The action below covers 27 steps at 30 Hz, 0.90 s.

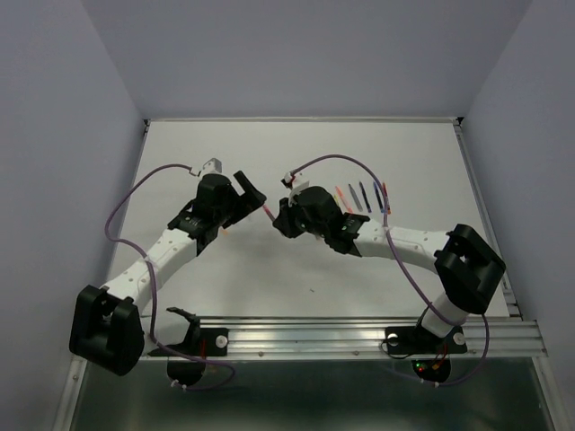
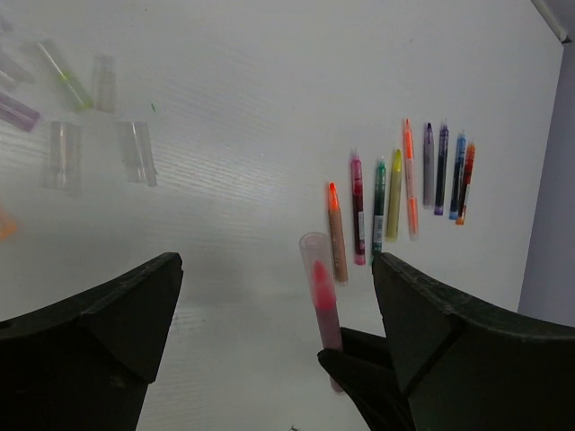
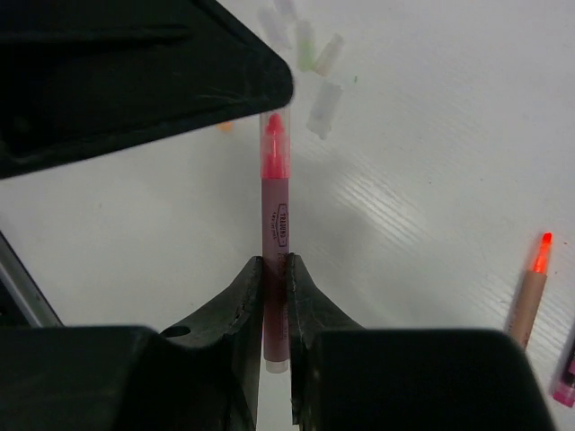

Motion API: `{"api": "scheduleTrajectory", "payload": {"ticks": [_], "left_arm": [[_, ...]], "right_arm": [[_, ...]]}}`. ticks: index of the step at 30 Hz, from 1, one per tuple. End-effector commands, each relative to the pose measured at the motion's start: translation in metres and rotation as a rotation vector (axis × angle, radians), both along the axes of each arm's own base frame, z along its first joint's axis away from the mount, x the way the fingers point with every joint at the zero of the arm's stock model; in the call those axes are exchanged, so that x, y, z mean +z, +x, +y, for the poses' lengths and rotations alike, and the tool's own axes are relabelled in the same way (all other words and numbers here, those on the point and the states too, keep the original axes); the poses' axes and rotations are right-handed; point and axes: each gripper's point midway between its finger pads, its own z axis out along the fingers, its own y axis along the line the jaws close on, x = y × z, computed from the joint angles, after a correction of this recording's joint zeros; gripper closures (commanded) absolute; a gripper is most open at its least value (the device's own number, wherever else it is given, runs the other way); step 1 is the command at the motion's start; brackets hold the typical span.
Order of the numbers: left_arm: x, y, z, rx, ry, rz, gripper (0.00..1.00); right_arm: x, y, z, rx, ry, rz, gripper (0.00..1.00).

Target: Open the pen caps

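Note:
My left gripper will next grip the pink pen's clear cap (image 1: 267, 210) to open it, leaving the pen's body to my right gripper.
My right gripper (image 3: 275, 269) is shut on a pink pen (image 3: 275, 211) and holds it above the table. The pen's clear cap (image 3: 274, 144) is still on over the pink tip. In the left wrist view the capped end (image 2: 316, 260) stands between the wide-open fingers of my left gripper (image 2: 274, 278), nearer the right finger, touching neither. From above, the pen (image 1: 268, 212) bridges the gap between the left gripper (image 1: 252, 194) and the right gripper (image 1: 282, 215). Several uncapped pens (image 2: 395, 189) lie in a row on the table.
Several loose clear caps (image 2: 99, 135) lie scattered on the white table, also in the right wrist view (image 3: 316, 63). The pen row (image 1: 364, 196) is right of the right wrist. An orange-tipped pen (image 3: 532, 285) lies nearest. Grey walls enclose the table (image 1: 296, 278).

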Motion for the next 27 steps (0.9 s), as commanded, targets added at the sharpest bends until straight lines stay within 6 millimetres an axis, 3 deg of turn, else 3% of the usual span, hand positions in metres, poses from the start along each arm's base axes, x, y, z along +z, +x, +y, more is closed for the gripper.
{"api": "scheduleTrajectory", "payload": {"ticks": [1, 4, 6, 7, 8, 13, 16, 19, 24, 27], "left_arm": [[0.019, 0.01, -0.021, -0.047, -0.057, -0.043, 0.01], [0.022, 0.014, -0.029, -0.057, -0.075, -0.058, 0.05], [0.021, 0.014, -0.033, -0.066, -0.079, -0.058, 0.13], [0.02, 0.015, -0.033, -0.065, -0.078, -0.057, 0.19], [0.021, 0.015, -0.033, -0.064, -0.079, -0.058, 0.33], [0.019, 0.015, -0.034, -0.062, -0.083, -0.053, 0.63], [0.017, 0.015, -0.037, -0.068, -0.089, -0.047, 0.76], [0.016, 0.015, -0.039, -0.072, -0.09, -0.044, 1.0], [0.016, 0.017, -0.035, -0.047, -0.082, -0.054, 1.0], [0.021, 0.028, -0.022, 0.029, -0.048, -0.095, 1.0]], "right_arm": [[0.038, -0.001, 0.011, 0.061, 0.128, -0.057, 0.99], [0.049, 0.0, 0.016, 0.076, 0.147, -0.075, 0.99], [0.052, 0.001, 0.018, 0.078, 0.151, -0.082, 0.99], [0.054, 0.002, 0.018, 0.077, 0.153, -0.086, 0.99], [0.053, 0.002, 0.018, 0.082, 0.149, -0.088, 0.99], [0.053, 0.003, 0.019, 0.083, 0.144, -0.094, 0.99], [0.053, 0.004, 0.021, 0.086, 0.144, -0.097, 0.99], [0.053, 0.005, 0.022, 0.089, 0.141, -0.1, 0.99], [0.046, 0.0, 0.025, 0.137, 0.116, -0.094, 0.99], [0.03, -0.019, 0.028, 0.242, 0.087, -0.043, 0.99]]}}
